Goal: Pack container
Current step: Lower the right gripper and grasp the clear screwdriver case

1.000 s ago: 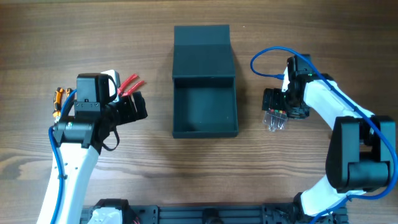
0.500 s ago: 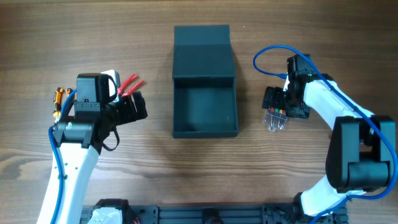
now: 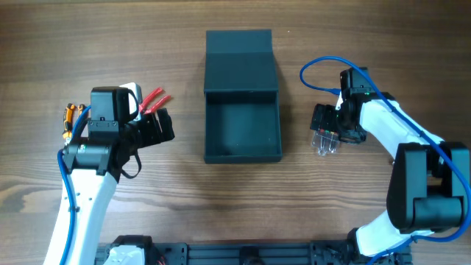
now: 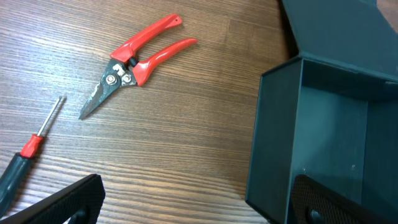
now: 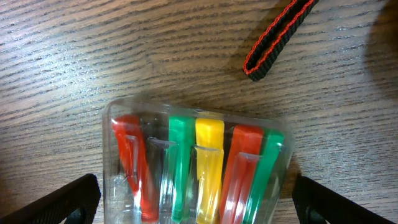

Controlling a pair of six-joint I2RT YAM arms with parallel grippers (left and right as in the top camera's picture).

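Note:
The right gripper grabs the clear case across its opposite side edges next. This leaves the case's bottom free to pack it flat inside the container (image 3: 243, 131).
The container (image 3: 243, 131) is a dark teal-grey box standing open in the middle of the table, its lid (image 3: 239, 59) laid flat behind it. It also shows at the right of the left wrist view (image 4: 329, 130). My left gripper (image 3: 157, 127) is open and empty, left of the box, with red-handled snips (image 4: 134, 59) ahead of it on the wood. My right gripper (image 3: 335, 129) is open, right of the box. Its fingers (image 5: 59, 200) stand on either side of a clear case of coloured pieces (image 5: 199, 165), apart from it.
A screwdriver with a red collar (image 4: 25, 163) lies left of the snips. A black strap with red edging (image 5: 277, 40) lies beyond the clear case. An orange-and-black tool (image 3: 69, 121) lies at the far left. A blue cable (image 3: 316, 70) loops from the right arm.
My right arm has shifted very slightly over the clear case. The left arm, the container and the tools have not moved.

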